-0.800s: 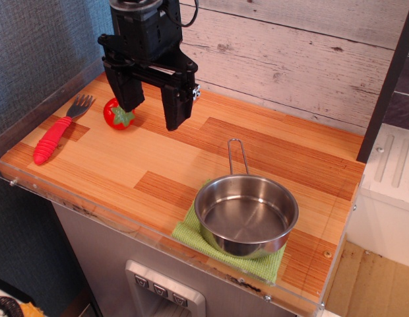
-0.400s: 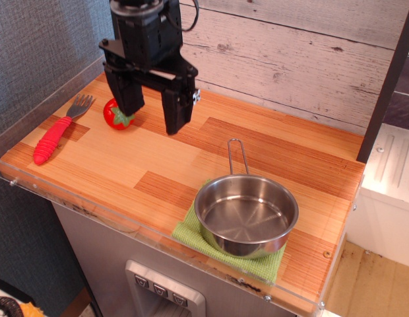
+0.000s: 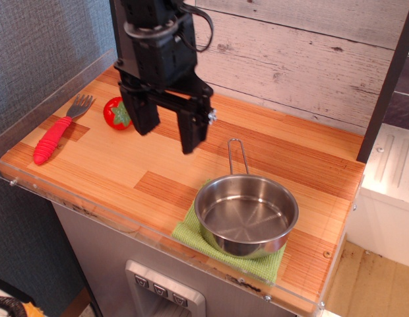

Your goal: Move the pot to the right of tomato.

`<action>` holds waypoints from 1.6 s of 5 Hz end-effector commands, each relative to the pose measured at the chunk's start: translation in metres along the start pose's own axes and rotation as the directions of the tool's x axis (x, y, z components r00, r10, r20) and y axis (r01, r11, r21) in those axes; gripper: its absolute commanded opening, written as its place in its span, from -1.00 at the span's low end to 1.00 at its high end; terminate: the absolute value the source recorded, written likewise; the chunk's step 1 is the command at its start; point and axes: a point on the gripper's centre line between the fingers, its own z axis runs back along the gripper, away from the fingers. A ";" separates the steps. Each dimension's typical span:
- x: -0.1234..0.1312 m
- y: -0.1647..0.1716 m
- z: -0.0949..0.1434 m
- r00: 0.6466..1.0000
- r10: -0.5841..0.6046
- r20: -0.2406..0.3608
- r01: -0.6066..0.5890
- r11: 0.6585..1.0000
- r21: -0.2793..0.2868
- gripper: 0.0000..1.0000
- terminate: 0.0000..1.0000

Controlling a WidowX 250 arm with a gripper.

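Note:
My gripper grabs the pot by its rim (image 3: 197, 207) next, to move the pot beside the tomato (image 3: 116, 113).
The shiny steel pot (image 3: 246, 215) sits at the front right of the wooden counter on a green cloth (image 3: 191, 234), its wire-loop handle (image 3: 236, 156) pointing to the back. The small red tomato (image 3: 116, 113) with a green top lies at the back left, partly hidden behind the gripper's left finger. My black gripper (image 3: 166, 137) hangs open and empty above the counter, between the tomato and the pot's handle, fingers pointing down.
A grey fork with a red handle (image 3: 56, 132) lies at the far left. A clear plastic rim (image 3: 125, 221) edges the counter's front and left. A wooden plank wall (image 3: 290, 53) stands behind. A dark post (image 3: 389, 79) stands at the right.
The gripper has moved right and forward, away from the tomato and toward the pot's handle. It stays open. The pot, tomato and fork have not moved.

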 end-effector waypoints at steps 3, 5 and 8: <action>-0.002 -0.028 -0.066 0.989 -0.024 -0.147 0.029 0.999 0.033 1.00 -1.00; -0.001 -0.034 -0.069 0.989 -0.053 -0.140 0.059 0.997 0.040 -1.00 -1.00; -0.001 -0.045 -0.055 0.995 -0.057 -0.083 0.059 0.998 0.021 -1.00 -1.00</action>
